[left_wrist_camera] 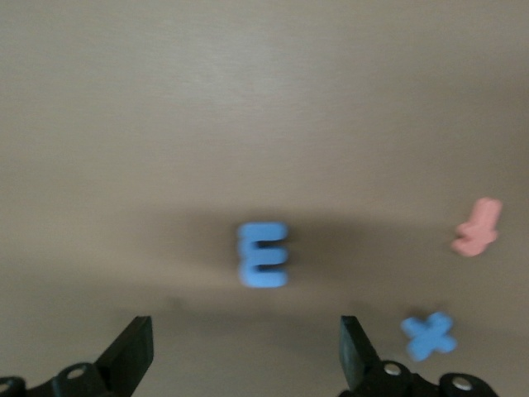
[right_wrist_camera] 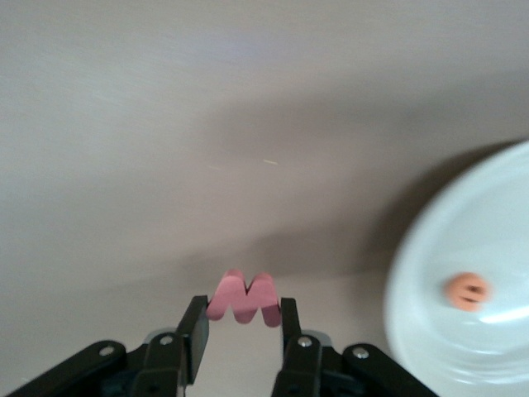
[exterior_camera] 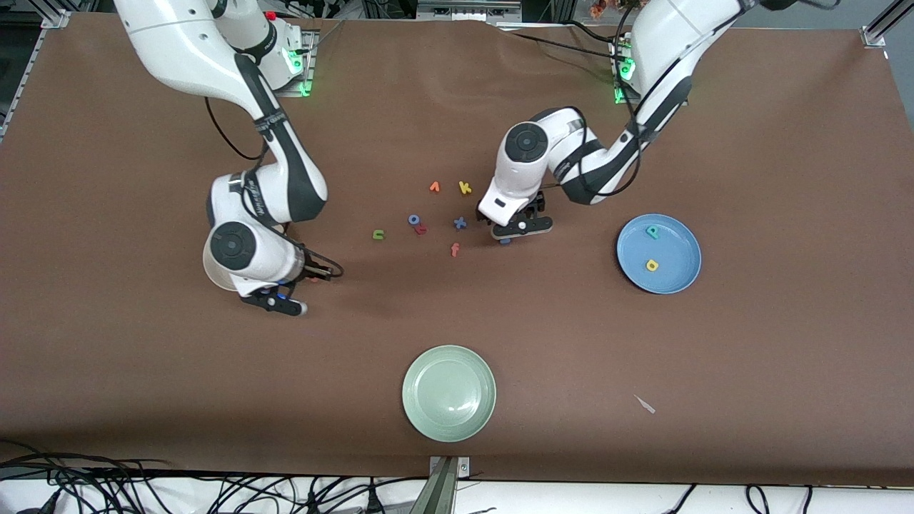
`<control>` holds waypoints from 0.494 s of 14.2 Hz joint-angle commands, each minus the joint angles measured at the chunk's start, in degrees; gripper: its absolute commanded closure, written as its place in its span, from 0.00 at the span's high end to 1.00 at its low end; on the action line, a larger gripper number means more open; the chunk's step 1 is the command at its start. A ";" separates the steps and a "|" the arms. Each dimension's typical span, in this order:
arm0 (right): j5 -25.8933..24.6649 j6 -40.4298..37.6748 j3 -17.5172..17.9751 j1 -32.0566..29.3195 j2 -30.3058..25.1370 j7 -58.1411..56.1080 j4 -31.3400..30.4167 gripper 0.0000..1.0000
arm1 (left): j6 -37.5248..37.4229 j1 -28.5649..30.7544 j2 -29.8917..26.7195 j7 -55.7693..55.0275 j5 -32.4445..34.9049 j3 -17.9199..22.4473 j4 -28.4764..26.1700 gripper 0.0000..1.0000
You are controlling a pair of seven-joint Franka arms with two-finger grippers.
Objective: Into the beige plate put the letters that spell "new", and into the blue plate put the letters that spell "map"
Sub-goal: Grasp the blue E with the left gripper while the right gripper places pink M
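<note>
My left gripper's fingers don't reach the blue m (left_wrist_camera: 263,255) yet and would miss it if they closed now. My left gripper needs to lower about 3 cm and move about 3 cm across toward it first, then close on it.
My left gripper (exterior_camera: 520,230) (left_wrist_camera: 244,356) hangs open just above and a little to one side of the blue m (exterior_camera: 505,241) (left_wrist_camera: 263,254), which lies flat on the brown table, not yet between the fingers. My right gripper (exterior_camera: 285,301) (right_wrist_camera: 243,313) is shut on the pinkish-red w (right_wrist_camera: 245,298), over the table beside the beige plate (right_wrist_camera: 496,248). The orange e (right_wrist_camera: 467,291) lies in that plate. In the front view the right arm covers most of the beige plate (exterior_camera: 208,275). The blue plate (exterior_camera: 678,275) holds the teal p (exterior_camera: 653,231) and the yellow a (exterior_camera: 652,265). The green n (exterior_camera: 378,234) lies on the table.
Loose letters lie mid-table: blue o (exterior_camera: 413,219), a red one (exterior_camera: 420,229), blue x (exterior_camera: 460,223) (left_wrist_camera: 428,335), orange f (exterior_camera: 455,249) (left_wrist_camera: 477,227), orange v (exterior_camera: 434,187), yellow k (exterior_camera: 465,188). A pale green plate (exterior_camera: 448,392) sits nearer the front camera.
</note>
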 commanded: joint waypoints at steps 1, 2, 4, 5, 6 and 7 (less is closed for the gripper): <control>-0.32 0.44 -2.71 -0.13 -7.52 -5.06 -10.47 0.20 | -0.63 -2.71 4.27 -2.12 2.17 1.97 5.97 0.99; -0.32 0.53 -3.77 -0.13 -8.59 -5.85 -12.59 0.20 | -0.72 -2.62 4.27 -1.25 2.78 2.32 5.97 0.98; -0.41 -1.39 -6.40 -0.13 -8.77 -9.27 -13.40 0.20 | -0.72 -2.62 4.71 2.17 3.57 3.20 5.97 0.99; -0.41 -3.06 -8.24 -0.13 -8.51 -11.81 -13.31 0.20 | -0.72 -2.54 4.88 3.32 3.58 3.37 5.97 0.98; -0.33 -3.86 -9.91 -0.21 -8.07 -13.84 -13.40 0.21 | -0.72 -2.36 4.97 4.38 3.58 3.46 5.97 0.98; -0.32 -4.47 -11.15 -0.30 -7.46 -15.34 -13.31 0.30 | -0.81 -2.19 4.97 5.78 3.58 3.46 5.89 0.93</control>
